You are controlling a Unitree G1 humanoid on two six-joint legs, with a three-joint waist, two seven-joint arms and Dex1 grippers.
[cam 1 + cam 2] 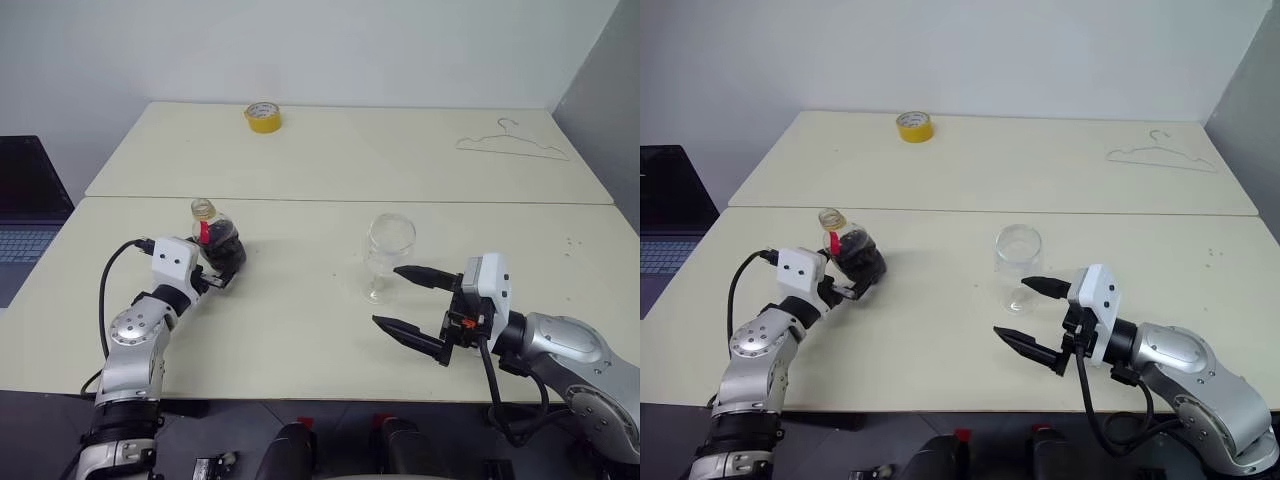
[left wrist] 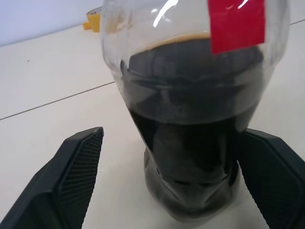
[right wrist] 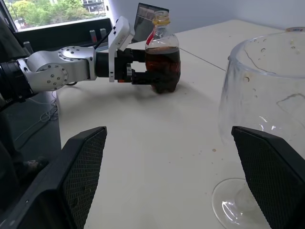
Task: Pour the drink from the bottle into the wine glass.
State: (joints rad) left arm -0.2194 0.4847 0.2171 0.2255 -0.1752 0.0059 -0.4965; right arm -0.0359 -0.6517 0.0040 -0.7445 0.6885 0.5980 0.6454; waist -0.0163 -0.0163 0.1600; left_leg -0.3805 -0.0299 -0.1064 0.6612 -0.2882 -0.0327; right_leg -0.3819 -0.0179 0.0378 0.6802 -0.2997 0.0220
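My left gripper takes hold of the bottle by its slim middle (image 2: 190,148) next, since the bottle bulges wide at its shoulder (image 2: 193,47) and gets narrower below.
The bottle (image 1: 222,246) stands upright on the near table's left side: clear plastic, with a red label and a yellowish top. The drink (image 2: 190,95), nearly black, fills its lower body. My left gripper (image 1: 228,264) reaches level around the bottle's base. Its jaws are open, with one finger (image 2: 71,176) a gap away from the plastic and the other finger (image 2: 274,176) close against it. The wine glass (image 1: 389,241) stands empty and upright right of centre. My right gripper (image 1: 388,295) hovers open just in front of the glass, near its stem, with nothing between its jaws.
A yellow tape roll (image 1: 263,117) lies on the far table, and a wire hanger (image 1: 512,145) at its right. A laptop (image 1: 25,200) sits off the left edge. A seam (image 1: 350,200) separates the two tables. Bare tabletop (image 1: 300,320) lies between bottle and glass.
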